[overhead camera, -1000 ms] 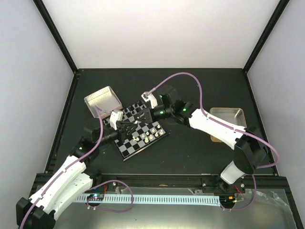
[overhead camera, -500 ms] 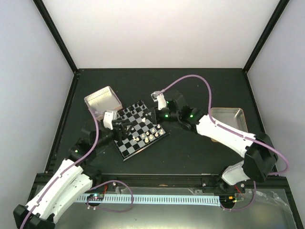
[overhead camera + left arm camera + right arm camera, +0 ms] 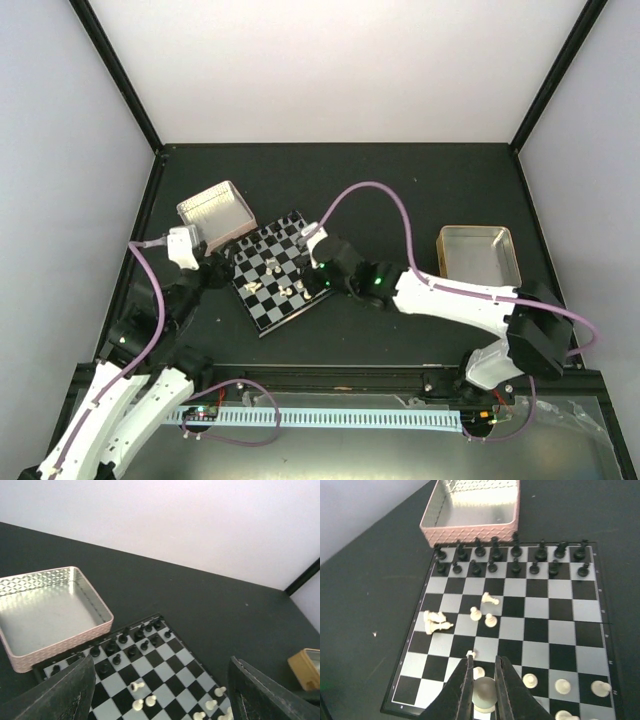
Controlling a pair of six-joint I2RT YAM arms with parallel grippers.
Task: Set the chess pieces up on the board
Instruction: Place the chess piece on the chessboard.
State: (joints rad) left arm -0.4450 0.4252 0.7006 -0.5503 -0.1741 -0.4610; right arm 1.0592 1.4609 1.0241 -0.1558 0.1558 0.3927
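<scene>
The cream-white piece is well above the board's near rows and would fall from too high if the robot's right gripper opened now. The right gripper should lower the piece before it lets go.
The board (image 3: pixel 262 312) lies left of the table's middle, with black pieces (image 3: pixel 515 555) in two rows on its tray side. Several cream-white chess pieces (image 3: pixel 475 613) stand or lie mid-board; two lie toppled (image 3: pixel 437 621) near the left rim, and others stand in the near rows (image 3: pixel 562 685). My right gripper (image 3: pixel 484 658) hangs over the board's near rows (image 3: pixel 322 272), shut on a cream-white piece (image 3: pixel 484 692). My left gripper (image 3: pixel 162 660) is open and empty beside the board's left edge (image 3: pixel 205 268), looking over the board (image 3: pixel 165 672).
A pink-walled metal tray (image 3: pixel 215 212) sits against the board's far-left corner (image 3: pixel 45 610) (image 3: pixel 470 510). A gold-walled tray (image 3: pixel 478 255) stands at the right (image 3: pixel 306 667). White walls and dark frame posts bound the table.
My left gripper opened and drew back left off the board, leaving cream pieces mid-board. My right gripper swung from the far side toward the near rows, still shut.
</scene>
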